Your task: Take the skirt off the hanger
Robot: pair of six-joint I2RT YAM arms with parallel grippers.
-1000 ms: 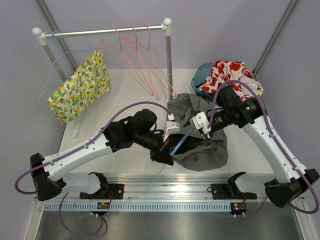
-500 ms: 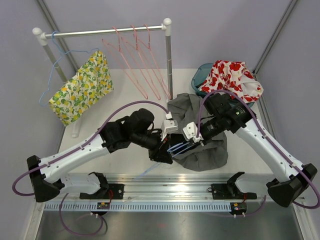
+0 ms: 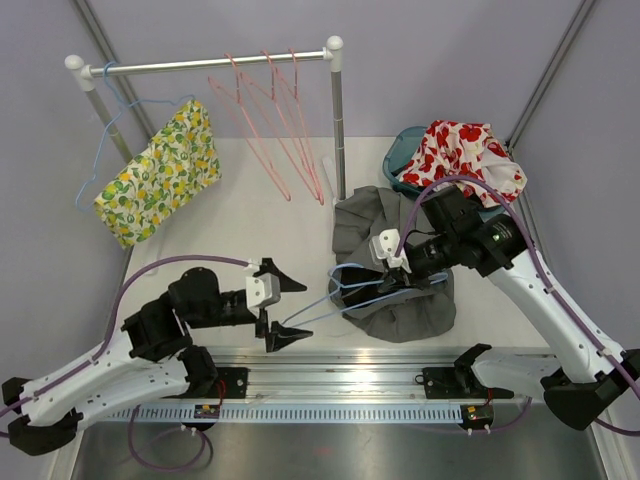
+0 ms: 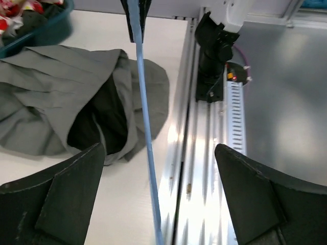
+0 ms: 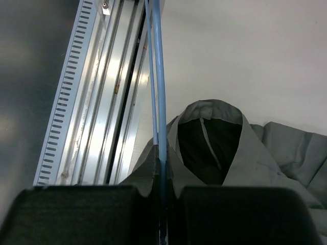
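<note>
The blue hanger's hook should stay free for the rack. My left gripper will grab the hanger next by its end away from the skirt.
The grey skirt (image 3: pixel 415 315) lies crumpled on the table at right of centre, its dark waist opening (image 5: pixel 209 145) facing my right wrist camera. A thin blue hanger (image 3: pixel 345 300) reaches from the skirt toward the left. My right gripper (image 3: pixel 388 283) is over the skirt and shut on the hanger wire (image 5: pixel 160 127). Further left, near the table's front edge, my left gripper (image 3: pixel 283 306) stands wide open. In the left wrist view the hanger wire (image 4: pixel 145 127) runs between its fingers (image 4: pixel 56 199) without touching them, and the skirt (image 4: pixel 51 102) lies beyond.
A clothes rack (image 3: pixel 215 65) stands at the back with pink hangers (image 3: pixel 275 120) and a lemon-print garment (image 3: pixel 160 175) on a blue hanger. A teal basket (image 3: pixel 400 160) holding a red floral garment (image 3: pixel 460 150) sits at back right. A metal rail (image 3: pixel 340 365) runs along the front edge.
My left gripper has let go of the hanger, opened wide and pulled back left toward the front edge. My right gripper has closed on the hanger wire over the skirt.
</note>
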